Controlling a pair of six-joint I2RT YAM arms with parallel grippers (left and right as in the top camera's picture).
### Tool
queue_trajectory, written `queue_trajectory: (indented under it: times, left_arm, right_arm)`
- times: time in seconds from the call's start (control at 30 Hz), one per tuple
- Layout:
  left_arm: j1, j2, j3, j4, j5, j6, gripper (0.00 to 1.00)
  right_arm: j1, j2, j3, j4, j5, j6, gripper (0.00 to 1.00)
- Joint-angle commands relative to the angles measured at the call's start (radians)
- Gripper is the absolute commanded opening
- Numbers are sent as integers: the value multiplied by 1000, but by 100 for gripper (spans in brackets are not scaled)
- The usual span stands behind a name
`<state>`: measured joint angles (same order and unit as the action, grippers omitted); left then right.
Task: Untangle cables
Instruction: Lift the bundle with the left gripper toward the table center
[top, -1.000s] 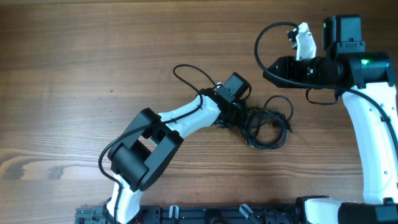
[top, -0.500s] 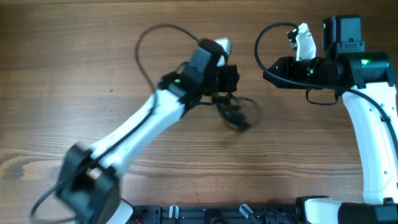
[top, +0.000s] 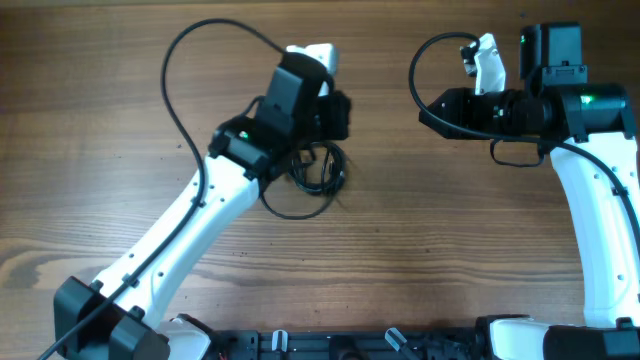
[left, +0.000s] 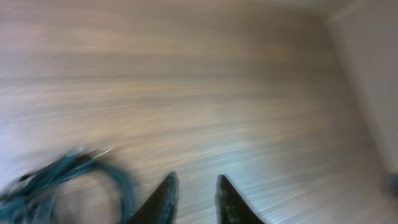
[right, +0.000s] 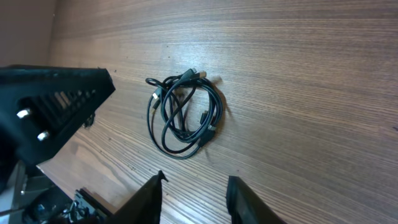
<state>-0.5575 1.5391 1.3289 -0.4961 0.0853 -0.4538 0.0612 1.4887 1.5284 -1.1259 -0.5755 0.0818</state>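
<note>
My left gripper grabs the cables by the loops beside the plug ends next, which leaves the other loops free for my right gripper to untangle.
The cables (top: 316, 176) lie as one small bundle of thin black loops on the wooden table (top: 120, 120), just left of centre. From the right wrist the cables (right: 184, 113) show metal-tipped plug ends at the bundle's top. My left gripper (top: 338, 118) hovers just beyond the bundle. Its view is blurred: the left gripper (left: 194, 198) is open by a narrow gap with bare wood between the tips, and the cables (left: 65, 180) sit to its lower left. My right gripper (right: 196, 196) is open and empty, well short of the bundle. From above, the right gripper (top: 430, 108) is at the upper right.
The left arm's thick black wire (top: 178, 70) arcs over the table's upper left, and the right arm's wire (top: 420, 62) loops at the upper right. The left arm's black body (right: 53, 106) fills the left of the right wrist view. A black rail (top: 330, 345) runs along the front edge.
The left arm swung up and left, carrying the cable bundle from right of centre to just left of centre, then parted its jaws. The right arm has not moved.
</note>
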Motion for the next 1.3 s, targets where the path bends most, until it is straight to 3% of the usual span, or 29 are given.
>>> queue_trajectory:
  times: [0.0, 0.3, 0.47, 0.57, 0.93, 1.03, 1.17, 1.27]
  left_arm:
    - [75, 33, -1, -104, -148, -64, 35]
    - [137, 242, -1, -174, -180, -109, 37]
    - [158, 325, -1, -184, -243, -294, 43]
    - [161, 357, -1, -181, -244, -344, 44]
    - [161, 432, -1, -150, -233, -348, 33]
    - [161, 434, -1, -117, -233, -348, 26]
    - [161, 434, -1, -71, -232, -348, 4]
    - [161, 434, -1, -51, -231, -347, 4]
  right_arm:
    - [5, 11, 1, 3, 6, -3, 42]
    - [5, 11, 1, 2, 6, 1, 50]
    - [5, 11, 1, 4, 6, 1, 52]
    - [5, 11, 1, 8, 6, 1, 52]
    - [5, 60, 1, 6, 6, 1, 53]
    - [5, 81, 1, 6, 5, 6, 49]
    - [5, 85, 1, 12, 5, 23, 45]
    - [5, 85, 1, 19, -7, 13, 44]
